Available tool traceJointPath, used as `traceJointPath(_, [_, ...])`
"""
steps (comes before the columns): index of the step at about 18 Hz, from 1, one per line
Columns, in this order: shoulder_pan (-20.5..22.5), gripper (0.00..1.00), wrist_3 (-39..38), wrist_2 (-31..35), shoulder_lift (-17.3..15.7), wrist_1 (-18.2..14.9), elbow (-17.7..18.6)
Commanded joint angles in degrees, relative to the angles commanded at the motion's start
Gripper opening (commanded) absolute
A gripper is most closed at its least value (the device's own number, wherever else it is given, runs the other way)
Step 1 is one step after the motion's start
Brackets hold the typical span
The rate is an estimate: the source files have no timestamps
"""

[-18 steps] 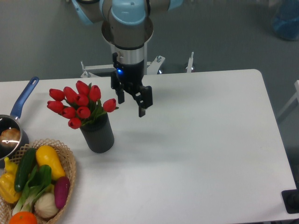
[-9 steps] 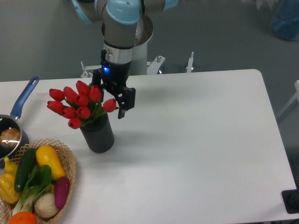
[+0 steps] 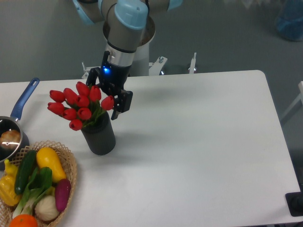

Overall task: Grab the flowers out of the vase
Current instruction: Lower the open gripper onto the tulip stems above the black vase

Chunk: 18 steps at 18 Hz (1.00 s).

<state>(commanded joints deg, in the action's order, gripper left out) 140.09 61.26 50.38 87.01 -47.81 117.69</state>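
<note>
My gripper grabs the flowers (image 3: 78, 105) by their green stems next. Then it lifts them out of the dark grey vase (image 3: 99, 136).
The flowers (image 3: 78, 105), a bunch of red tulip buds with green leaves, stand in the dark grey vase (image 3: 99, 136) at the left of the white table. My gripper (image 3: 106, 103) is open, just behind and to the right of the bunch. One finger (image 3: 115, 107) shows beside the rightmost bud; the other is partly hidden behind the buds. It holds nothing.
A wicker basket (image 3: 72, 166) of vegetables sits at the front left corner. A blue-handled saucepan (image 3: 13, 124) sits at the left edge. The white table (image 3: 199, 142) stretches to the right of the vase.
My gripper has moved left, from right of the vase to right against the rightmost buds. The vase has not moved, but the rightmost bud has been pushed a little to the left.
</note>
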Motion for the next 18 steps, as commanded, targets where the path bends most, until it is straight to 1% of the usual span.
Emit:
traceJointPath(3, [1.1, 1.00, 0.2, -4.7, 0.8, 0.0, 0.0])
traceJointPath(5, [1.0, 1.00, 1.9, -4.9, 2.2, 0.1, 0.1])
traceJointPath(7, [1.1, 1.00, 5.3, -5.1, 2.5, 0.1, 1.3])
traceJointPath(8, [1.1, 0.94, 6.4, -5.4, 2.7, 0.1, 1.7])
traceJointPath(9, [1.1, 0.82, 6.8, -5.3, 2.8, 0.1, 2.0])
traceJointPath(10, [1.1, 0.68, 6.9, -5.2, 2.8, 0.1, 2.5])
traceJointPath(13, [1.6, 0.36, 8.3, -6.0, 2.7, 0.1, 3.3])
traceJointPath(14, [1.6, 0.29, 8.4, -6.5, 2.6, 0.1, 3.3])
traceJointPath(15, [1.6, 0.17, 8.4, -6.6, 2.5, 0.1, 3.3])
traceJointPath(16, [1.7, 0.09, 8.4, -6.7, 2.4, 0.1, 3.3])
traceJointPath(17, [1.7, 0.03, 8.3, -6.7, 2.3, 0.2, 3.3])
traceJointPath(18, [1.7, 0.00, 8.3, -6.7, 2.1, 0.3, 3.3])
